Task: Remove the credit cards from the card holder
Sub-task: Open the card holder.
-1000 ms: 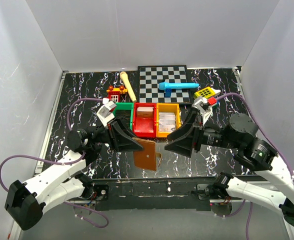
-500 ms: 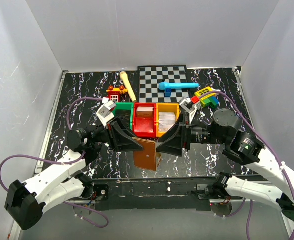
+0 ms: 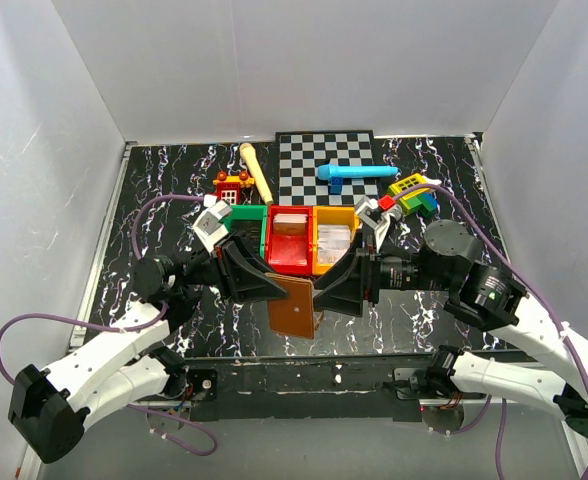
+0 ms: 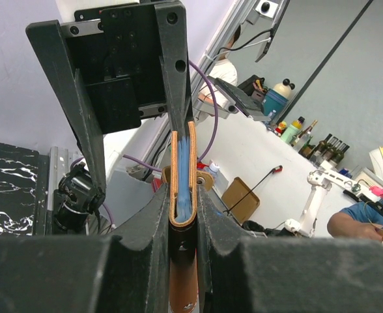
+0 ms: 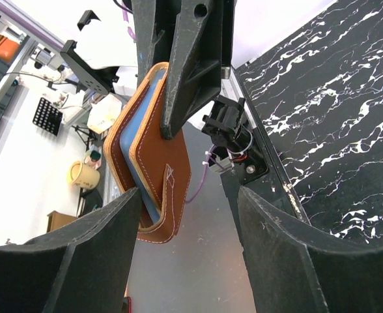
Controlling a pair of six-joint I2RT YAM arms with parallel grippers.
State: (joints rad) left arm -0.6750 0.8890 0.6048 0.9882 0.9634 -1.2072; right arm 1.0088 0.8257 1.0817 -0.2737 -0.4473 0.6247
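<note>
My right gripper takes hold of the card holder by its end with the strap [image 3: 316, 318] [image 5: 162, 218] next, so that my left gripper, which is holding it now, can let go.
The brown card holder [image 3: 296, 309] hangs folded shut above the table's near middle, pinched by my left gripper [image 3: 272, 290]. In the left wrist view the holder [image 4: 183, 179] stands edge-on between the shut jaws, its blue inner panels showing. In the right wrist view the holder [image 5: 154, 147] shows its brown face, blue inside and strap, with the left gripper's fingers [image 5: 185, 65] clamped on it. My right gripper [image 3: 326, 296] is open, its jaws right beside the holder's edge without closing on it. No cards show outside the holder.
Behind the holder stand a red bin [image 3: 290, 240], an orange bin [image 3: 335, 238] and a green bin [image 3: 245, 217]. Farther back lie a checkerboard [image 3: 326, 165], a blue marker [image 3: 356, 173], a wooden stick [image 3: 257, 172] and coloured toy blocks [image 3: 414, 190].
My right gripper has moved a little to the left, up to the card holder's edge. The left gripper has kept hold of the holder, which has shifted slightly.
</note>
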